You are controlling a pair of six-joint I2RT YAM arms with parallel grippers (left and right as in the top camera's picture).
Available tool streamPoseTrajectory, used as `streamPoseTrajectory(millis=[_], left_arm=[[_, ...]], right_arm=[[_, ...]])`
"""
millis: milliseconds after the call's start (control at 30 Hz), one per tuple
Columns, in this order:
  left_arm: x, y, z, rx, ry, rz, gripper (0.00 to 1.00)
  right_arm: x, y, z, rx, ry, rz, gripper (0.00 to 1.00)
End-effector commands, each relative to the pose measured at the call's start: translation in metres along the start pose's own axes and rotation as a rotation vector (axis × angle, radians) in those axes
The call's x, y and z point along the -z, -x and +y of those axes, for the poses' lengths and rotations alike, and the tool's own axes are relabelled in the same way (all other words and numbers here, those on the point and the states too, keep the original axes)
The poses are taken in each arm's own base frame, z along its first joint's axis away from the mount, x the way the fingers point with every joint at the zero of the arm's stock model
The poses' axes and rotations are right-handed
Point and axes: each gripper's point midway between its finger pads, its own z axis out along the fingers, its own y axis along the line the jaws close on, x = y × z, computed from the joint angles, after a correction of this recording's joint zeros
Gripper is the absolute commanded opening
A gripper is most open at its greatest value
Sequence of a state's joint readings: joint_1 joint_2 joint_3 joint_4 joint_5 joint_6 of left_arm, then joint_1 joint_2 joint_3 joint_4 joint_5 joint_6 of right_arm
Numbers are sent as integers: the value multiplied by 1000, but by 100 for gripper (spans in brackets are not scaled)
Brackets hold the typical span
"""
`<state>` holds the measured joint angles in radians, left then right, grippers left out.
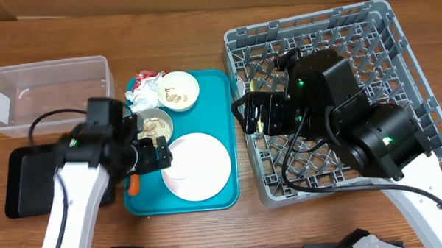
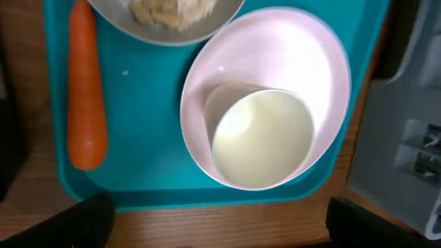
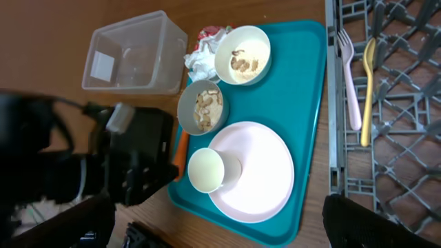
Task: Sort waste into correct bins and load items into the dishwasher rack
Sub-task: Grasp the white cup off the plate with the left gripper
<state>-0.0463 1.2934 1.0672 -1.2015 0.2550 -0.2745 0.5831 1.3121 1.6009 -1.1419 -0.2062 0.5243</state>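
The left gripper reaches the white cup next and pinches its open rim. That leaves the cup's base free to hand over to my right gripper.
The carrot [image 2: 86, 96] lies at the teal tray's left edge, next to the pale pink plate [image 2: 303, 55]. The white cup [image 2: 262, 138] stands upright on that plate. My left gripper [image 2: 220, 220] is open and empty, hovering over the tray's left part beside the cup [image 1: 171, 177]. A white bowl and a grey bowl hold beige scraps. The napkin [image 3: 203, 62] and red wrapper [image 3: 210, 33] lie at the tray's far corner. My right gripper [image 3: 220, 220] is open and empty above the grey rack's [image 1: 338, 98] left edge. A fork [image 3: 350, 83] and knife [image 3: 367, 89] lie in the rack.
The clear tub [image 1: 46, 89] stands at the far left with the black tray [image 1: 28, 182] in front of it, partly under my left arm. The teal tray [image 1: 220, 102] sits between the bins and the rack. Bare wood shows along the table's near edge.
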Motion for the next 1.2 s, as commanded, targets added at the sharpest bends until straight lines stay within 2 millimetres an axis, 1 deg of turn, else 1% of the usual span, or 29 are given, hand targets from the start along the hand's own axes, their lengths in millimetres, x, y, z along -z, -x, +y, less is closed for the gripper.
streamPoseTrajectory(millis=[0, 33, 67, 167, 267, 333, 367, 433, 533, 567, 600, 667, 767, 800, 867, 933, 967, 1067, 1167], left_arm=[[-24, -1, -2, 18, -17, 128, 85], [-31, -1, 0, 28, -8, 161, 77], [-38, -2, 2, 36, 0, 189, 73], [-51, -3, 9, 50, 31, 238, 72], [-59, 3, 13, 43, 55, 228, 64], [-63, 6, 12, 32, 52, 215, 54], [-64, 7, 11, 23, 55, 208, 46], [-65, 8, 7, 3, 55, 200, 35], [-68, 9, 1, -31, 58, 187, 31], [-69, 10, 0, -40, 67, 182, 31], [-69, 10, 0, -52, 79, 178, 35], [-71, 11, 1, -80, 116, 166, 40], [-71, 11, 2, -91, 160, 154, 38], [-71, 11, 3, -86, 171, 151, 34], [-72, 11, 3, -82, 176, 148, 23], [-72, 12, 2, -74, 174, 142, 6], [-72, 13, 2, -65, 174, 140, 4], [-71, 14, 0, -61, 165, 137, 4], [-61, 15, -7, -58, 142, 140, 4]], right_arm=[[9, 4, 6, 2, 20, -22, 100], [9, 3, 5, 2, 18, -20, 100], [9, 2, 5, 1, 16, -17, 100], [9, 0, 3, -2, 10, -8, 100], [9, 0, 3, -2, 9, -7, 100], [9, 0, 3, -2, 9, -9, 100], [9, 1, 2, -2, 5, -10, 100], [9, 1, 0, -4, -4, -11, 100], [10, 1, -1, -4, -12, -15, 100], [11, 2, -2, -3, -15, -21, 100], [13, 3, -2, -2, -20, -31, 100], [22, 5, -4, 2, -29, -66, 100], [42, 10, -10, -5, -61, -141, 100], [49, 11, -14, -34, -83, -169, 100], [59, 8, -25, -92, -127, -193, 100], [62, 0, -38, -145, -187, -182, 100], [62, -4, -43, -163, -212, -171, 100], [61, -17, -55, -190, -271, -120, 100], [58, -26, -62, -202, -303, -81, 100]])
